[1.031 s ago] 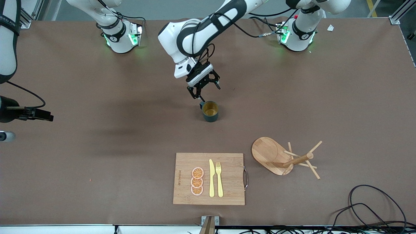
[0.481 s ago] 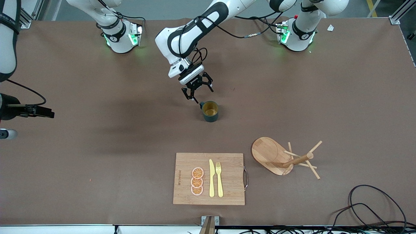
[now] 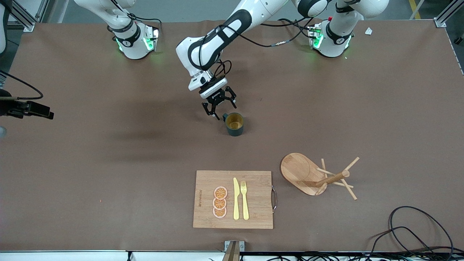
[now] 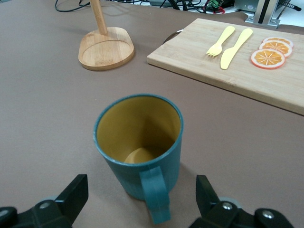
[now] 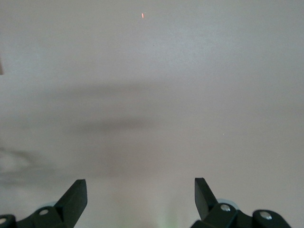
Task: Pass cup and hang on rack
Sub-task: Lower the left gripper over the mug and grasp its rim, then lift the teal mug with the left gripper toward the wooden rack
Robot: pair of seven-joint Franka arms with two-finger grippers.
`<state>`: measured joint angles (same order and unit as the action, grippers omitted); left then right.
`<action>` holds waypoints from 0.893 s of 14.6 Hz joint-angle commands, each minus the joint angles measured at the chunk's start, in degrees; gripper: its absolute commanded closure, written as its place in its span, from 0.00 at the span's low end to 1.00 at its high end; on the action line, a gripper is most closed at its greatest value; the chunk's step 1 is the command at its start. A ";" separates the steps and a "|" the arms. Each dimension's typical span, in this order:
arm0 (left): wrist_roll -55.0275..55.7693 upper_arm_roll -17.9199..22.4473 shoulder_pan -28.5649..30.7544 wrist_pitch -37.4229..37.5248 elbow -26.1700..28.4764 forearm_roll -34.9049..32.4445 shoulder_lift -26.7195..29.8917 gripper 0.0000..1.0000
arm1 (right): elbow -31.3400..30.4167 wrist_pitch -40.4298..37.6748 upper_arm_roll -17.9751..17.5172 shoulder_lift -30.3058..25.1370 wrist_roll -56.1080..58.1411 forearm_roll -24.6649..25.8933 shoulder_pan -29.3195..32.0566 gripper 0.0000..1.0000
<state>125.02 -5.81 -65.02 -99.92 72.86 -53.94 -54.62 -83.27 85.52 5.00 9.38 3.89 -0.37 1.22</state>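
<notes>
My left gripper is to hold the dark teal cup by its handle (image 3: 225, 117) next, so that it can hang the cup on the wooden rack (image 3: 301, 173).
The dark teal cup (image 3: 234, 124) stands upright at mid table, with a yellow-ochre inside and its handle turned toward the robots' bases. My left gripper (image 3: 222, 111) is open and low beside the handle. In the left wrist view the cup (image 4: 137, 137) sits between the open fingers (image 4: 76, 194) with the handle (image 4: 156, 197) pointing at the gripper, and nothing is grasped. The wooden rack (image 3: 301, 173) stands nearer the camera, toward the left arm's end, and also shows in the left wrist view (image 4: 105, 47). My right gripper (image 3: 38, 110) is open and empty over the table's edge at the right arm's end.
A wooden cutting board (image 3: 257, 203) with a yellow knife (image 3: 236, 199), a fork (image 3: 245, 200) and orange slices (image 3: 220, 202) lies near the camera's edge of the table. Black cables (image 3: 417, 232) lie at the corner near the rack.
My left gripper has come down and closer to the cup's handle, still open. My right gripper has shifted toward the robots' side at the table's edge. The cup has not moved.
</notes>
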 commanded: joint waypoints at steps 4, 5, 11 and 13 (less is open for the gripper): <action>0.67 3.09 -1.42 -2.82 -2.55 -1.08 -3.21 0.00 | -6.82 -0.61 -0.25 -7.18 -2.92 0.20 -0.43 0.00; 1.10 3.26 -1.42 -2.91 -2.55 -1.08 -3.65 0.00 | -6.73 -1.06 -0.25 -7.88 -2.84 0.20 -0.43 0.00; 2.43 4.14 -1.60 -4.05 -2.55 -1.52 -5.59 0.05 | -6.56 -2.46 0.10 -10.79 -2.93 0.20 0.01 0.00; 2.43 4.14 -1.86 -4.05 -2.55 -1.52 -5.50 0.24 | -6.12 -5.35 0.01 -12.98 -2.93 0.20 -0.07 0.00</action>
<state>127.17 -2.61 -65.80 -103.95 71.87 -54.45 -59.48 -87.76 81.71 5.21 -0.15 1.81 -0.37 1.03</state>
